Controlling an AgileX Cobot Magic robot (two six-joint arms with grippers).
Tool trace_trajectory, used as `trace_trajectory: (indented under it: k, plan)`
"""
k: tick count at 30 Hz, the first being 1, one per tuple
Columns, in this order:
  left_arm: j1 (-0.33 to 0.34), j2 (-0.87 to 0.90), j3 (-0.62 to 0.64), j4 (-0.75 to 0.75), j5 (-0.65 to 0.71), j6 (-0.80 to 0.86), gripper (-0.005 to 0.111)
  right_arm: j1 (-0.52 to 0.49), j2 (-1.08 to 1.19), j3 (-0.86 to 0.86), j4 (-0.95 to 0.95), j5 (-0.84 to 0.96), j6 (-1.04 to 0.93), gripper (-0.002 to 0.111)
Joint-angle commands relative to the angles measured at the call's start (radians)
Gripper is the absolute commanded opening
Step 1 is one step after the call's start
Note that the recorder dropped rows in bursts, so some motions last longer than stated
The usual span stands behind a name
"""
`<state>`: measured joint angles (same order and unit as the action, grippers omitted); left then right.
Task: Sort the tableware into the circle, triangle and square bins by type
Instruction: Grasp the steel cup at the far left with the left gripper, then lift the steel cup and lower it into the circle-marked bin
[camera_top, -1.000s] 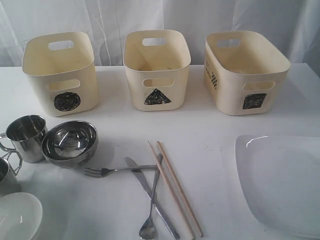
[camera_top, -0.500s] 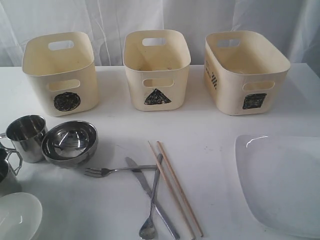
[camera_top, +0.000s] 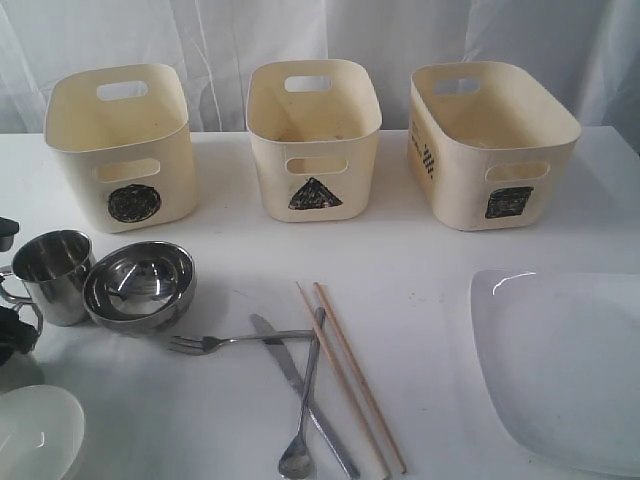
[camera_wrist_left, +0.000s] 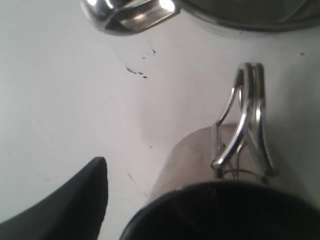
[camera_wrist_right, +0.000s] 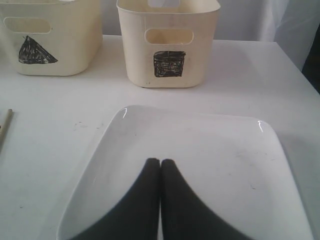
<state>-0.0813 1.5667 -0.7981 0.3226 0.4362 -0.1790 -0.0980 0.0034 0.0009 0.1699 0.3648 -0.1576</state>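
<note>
My left gripper is ready to close on the second steel mug. In the left wrist view the mug's side is between my fingers, so my gripper would hold the mug if it closed now.
Steel tableware lies at the table's left and middle: a mug, a bowl, a fork, knife and spoon, with two wooden chopsticks beside them. A small white bowl sits at the front left. The large white plate lies at the right. My left gripper is open beside a second steel mug. One finger stands apart from that mug's wall and the other is hidden. My right gripper hangs shut and empty over the plate.
Three cream bins stand in a row at the back: circle, triangle and square. Dark parts of the left gripper show at the left edge. White curtains hang behind the table.
The left gripper has come in at the left edge and now covers the front mug. The tableware has not moved, and the right gripper stays out of the exterior view.
</note>
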Motion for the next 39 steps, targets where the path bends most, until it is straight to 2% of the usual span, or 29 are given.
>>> trace_trajectory:
  k: [1,5,6,15,19,22,25,29,31,36,39]
  plan:
    - [-0.001,-0.001,0.008,0.021,0.008,-0.005,0.050,-0.002,-0.003,-0.001,-0.010,-0.015,0.004,0.000]
    - [-0.001,-0.001,0.006,0.025,0.056,-0.007,0.005,-0.002,-0.003,-0.001,-0.010,-0.015,0.004,0.000]
    - [-0.001,-0.003,0.006,0.031,0.068,-0.007,0.000,-0.002,-0.003,-0.001,-0.010,-0.015,0.004,0.000]
    - [-0.001,-0.149,-0.030,0.205,0.289,-0.043,0.000,-0.002,-0.003,-0.001,-0.010,-0.015,0.004,0.000]
    - [-0.001,-0.279,-0.102,0.184,0.325,-0.043,0.000,-0.002,-0.003,-0.001,-0.010,-0.015,0.004,0.000]
    - [-0.001,-0.387,-0.168,0.096,0.298,-0.043,0.000,-0.002,-0.003,-0.001,-0.010,-0.015,0.004,0.000]
    - [-0.001,-0.491,-0.223,0.015,0.172,-0.046,0.000,-0.002,-0.003,-0.001,-0.010,-0.015,0.004,0.000]
    - [-0.001,-0.586,-0.239,-0.087,-0.160,-0.052,0.000,-0.002,-0.003,-0.001,-0.010,-0.013,0.004,0.000]
    - [-0.001,-0.601,-0.239,-0.121,-0.272,-0.052,0.000,-0.002,-0.003,-0.001,-0.010,-0.013,0.004,0.000]
    - [-0.001,-0.566,-0.239,-0.156,-0.509,-0.054,0.000,-0.002,-0.003,-0.001,-0.010,-0.013,0.004,0.000]
    - [-0.001,-0.487,-0.239,-0.156,-0.733,-0.059,0.000,-0.002,-0.003,-0.001,-0.010,-0.013,0.004,0.000]
